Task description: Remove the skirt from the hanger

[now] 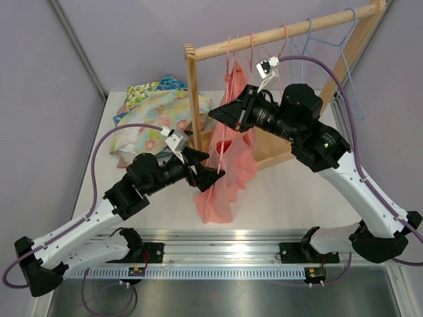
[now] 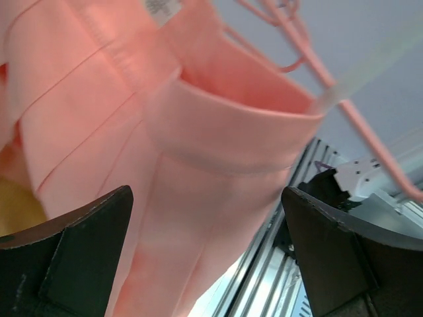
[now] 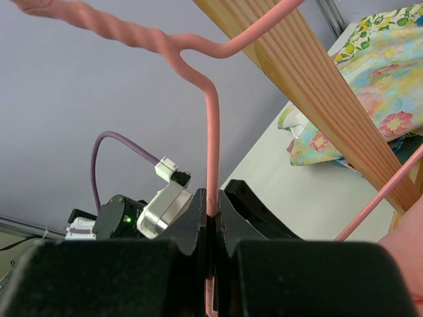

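Observation:
The left gripper needs to grab the skirt (image 1: 226, 177) just below the skirt's open top edge, which leaves the wire free, to take the skirt off the hanger.
A salmon-pink skirt (image 1: 226, 177) hangs from a pink wire hanger (image 1: 229, 63) on the wooden rack's rail (image 1: 284, 30), its hem reaching the table. My right gripper (image 1: 221, 112) is shut on the hanger's wire just above the skirt. In the right wrist view the pink wire (image 3: 211, 132) runs down between the closed fingers of the gripper (image 3: 211, 211). My left gripper (image 1: 210, 177) is open at the skirt's left side, low down. In the left wrist view the skirt (image 2: 198, 165) fills the space ahead of the wide-open gripper (image 2: 208, 257), with the hanger (image 2: 344, 112) above it.
A pile of floral clothes (image 1: 155, 112) lies at the back left behind the rack's upright post (image 1: 193, 99). Light blue hangers (image 1: 344, 53) hang at the rail's right end. The rack's wooden base (image 1: 271, 148) sits behind the skirt. The arms' metal mounting rail (image 1: 218, 247) runs along the near edge.

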Robot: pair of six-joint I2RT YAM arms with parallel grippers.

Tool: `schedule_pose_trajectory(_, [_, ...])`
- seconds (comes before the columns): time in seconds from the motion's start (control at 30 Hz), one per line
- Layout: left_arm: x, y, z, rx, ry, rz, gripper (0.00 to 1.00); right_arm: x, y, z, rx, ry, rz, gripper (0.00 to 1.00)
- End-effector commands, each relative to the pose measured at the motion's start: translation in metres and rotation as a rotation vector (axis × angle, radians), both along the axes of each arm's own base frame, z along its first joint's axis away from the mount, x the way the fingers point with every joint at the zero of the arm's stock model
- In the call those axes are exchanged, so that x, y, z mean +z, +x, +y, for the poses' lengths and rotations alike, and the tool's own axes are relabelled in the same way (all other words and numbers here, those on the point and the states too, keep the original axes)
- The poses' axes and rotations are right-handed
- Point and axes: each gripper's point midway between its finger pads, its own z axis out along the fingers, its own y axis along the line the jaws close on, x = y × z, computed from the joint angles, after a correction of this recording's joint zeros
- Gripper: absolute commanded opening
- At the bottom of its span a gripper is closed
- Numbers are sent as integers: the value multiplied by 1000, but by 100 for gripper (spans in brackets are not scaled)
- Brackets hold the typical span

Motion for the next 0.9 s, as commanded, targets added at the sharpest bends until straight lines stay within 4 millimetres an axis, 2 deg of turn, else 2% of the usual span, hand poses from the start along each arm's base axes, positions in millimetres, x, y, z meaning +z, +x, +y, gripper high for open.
schedule_pose_trajectory(0.0, [35, -15, -22, -117, -115, -81, 99, 60, -18, -10, 25, 152, -162, 0])
schedule_pose_trajectory(0.13, [31, -18, -35, -147, -107, -72, 95, 61, -19, -10, 31, 172, -155, 0])
schedule_pose_trajectory(0.17, [32, -16, -37, -132, -104, -75, 84, 61, -20, -10, 32, 174, -155, 0])
schedule_pose_trajectory(0.23, [24, -13, -41, -122, -78, -61, 67, 62, -20, -10, 32, 178, -156, 0])
schedule_pose_trajectory(0.27, [23, -8, -41, -87, -67, -59, 45, 63, -21, -11, 32, 181, -158, 0])
schedule_pose_trajectory(0.4, [21, -3, -41, -40, -29, -40, 0, 56, -20, -11, 27, 172, -149, 0])
schedule_pose_trajectory(0.57, [26, -26, -42, -56, 8, -55, 0, 47, -16, -12, 9, 149, -147, 0])
schedule_pose_trajectory(0.6, [28, -40, -45, -91, 10, -62, 0, 45, -15, -12, 3, 139, -150, 0])
schedule_pose_trajectory(0.63, [32, -42, -43, -74, 21, -78, 0, 45, -13, -14, -10, 131, -154, 0])
schedule_pose_trajectory(0.67, [29, -43, -40, -50, 52, -78, 0, 44, -12, -15, -18, 125, -155, 0])
schedule_pose_trajectory(0.7, [34, -57, -41, -77, 51, -91, 0, 42, -10, -16, -27, 110, -161, 0])
schedule_pose_trajectory(0.73, [44, -62, -39, -75, 48, -108, 0, 41, -8, -18, -43, 104, -162, 0])
schedule_pose_trajectory(0.77, [43, -64, -36, -57, 68, -109, 0, 41, -7, -18, -49, 99, -166, 0])
schedule_pose_trajectory(0.8, [48, -77, -37, -85, 63, -118, 0, 38, -6, -19, -56, 84, -171, 0])
schedule_pose_trajectory(0.87, [58, -83, -32, -66, 63, -138, 0, 36, -2, -21, -80, 75, -175, 0])
